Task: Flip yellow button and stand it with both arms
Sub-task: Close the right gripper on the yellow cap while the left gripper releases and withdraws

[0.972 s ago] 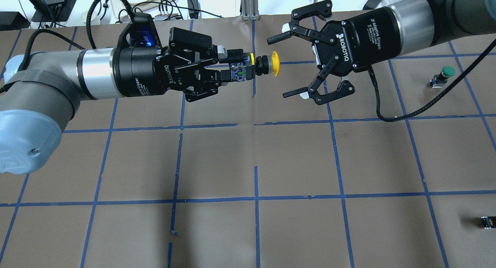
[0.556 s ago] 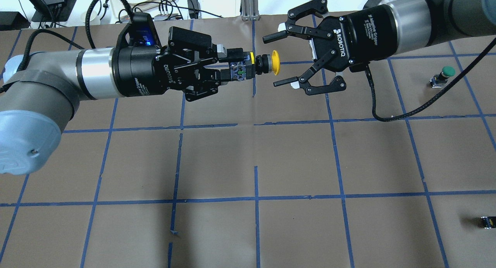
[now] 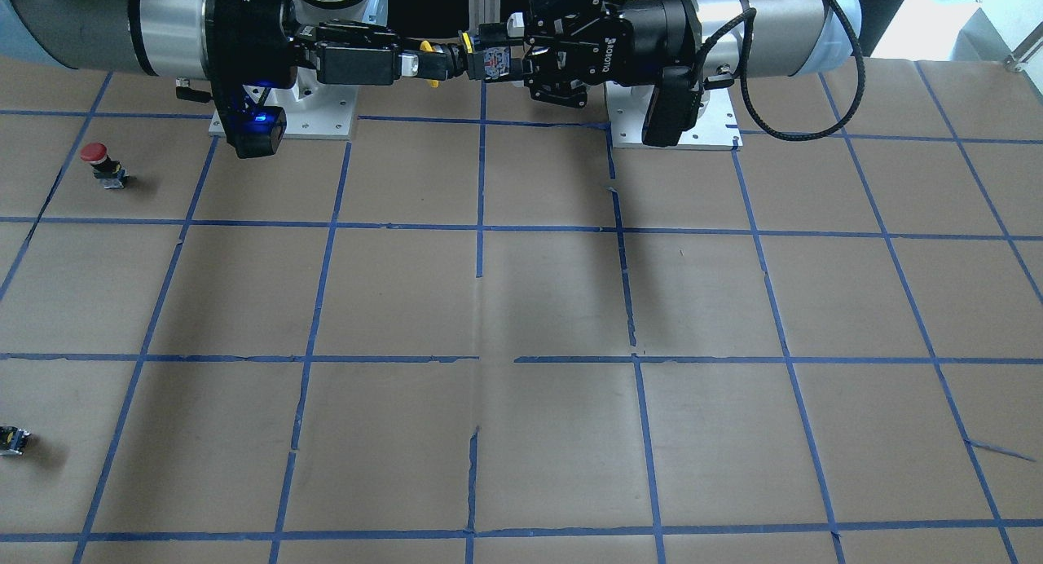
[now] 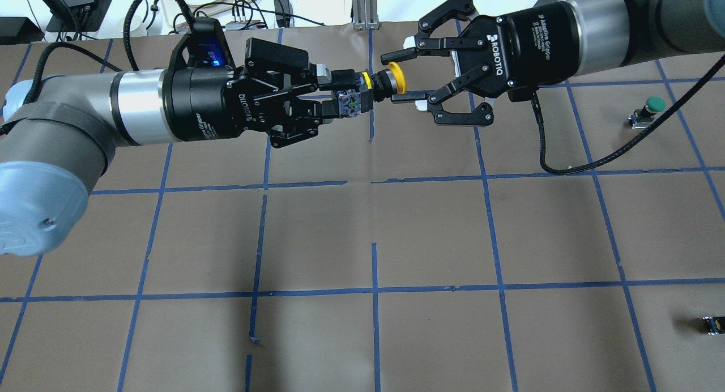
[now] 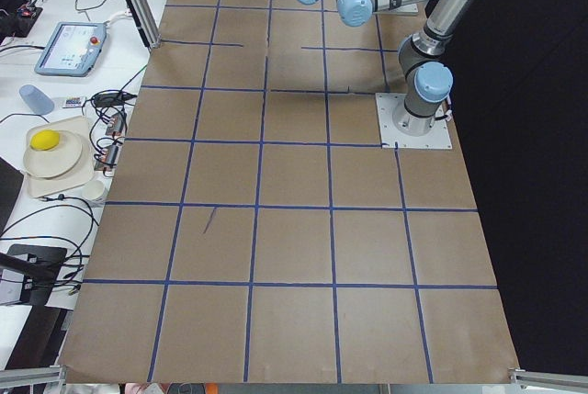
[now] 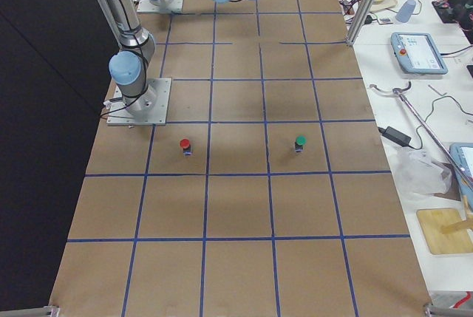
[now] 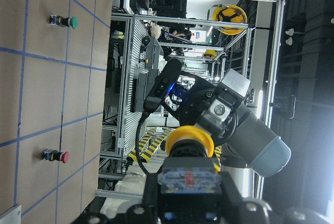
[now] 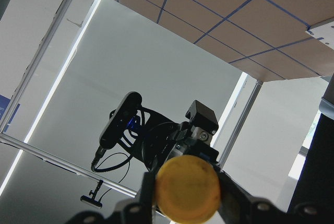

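Next, my right gripper grabs the yellow cap (image 3: 428, 50), to flip the button and stand it on its base (image 3: 494, 63).
The yellow button (image 4: 396, 78) hangs level in the air over the far middle of the table, with its cap pointing at my right arm. My left gripper (image 4: 345, 93) is shut on its silvery-grey base (image 4: 349, 102). My right gripper (image 4: 395, 76) is closed on the cap, one finger on its far side and one on its near side. In the front-facing view the cap (image 3: 429, 65) sits between the right gripper (image 3: 411, 63) and the left gripper (image 3: 503, 60). The left wrist view shows the cap (image 7: 189, 139) from behind. The right wrist view shows it face-on (image 8: 188, 188).
A green-capped button (image 4: 651, 106) stands at the far right of the brown, blue-taped table (image 4: 430, 233). A red-capped button (image 3: 99, 158) stands near the right arm's base. The red-capped button's base (image 4: 710, 324) shows at the near right edge.
My right gripper has moved left toward the button and its fingers have now closed on the yellow cap. My left gripper has held still with the button.
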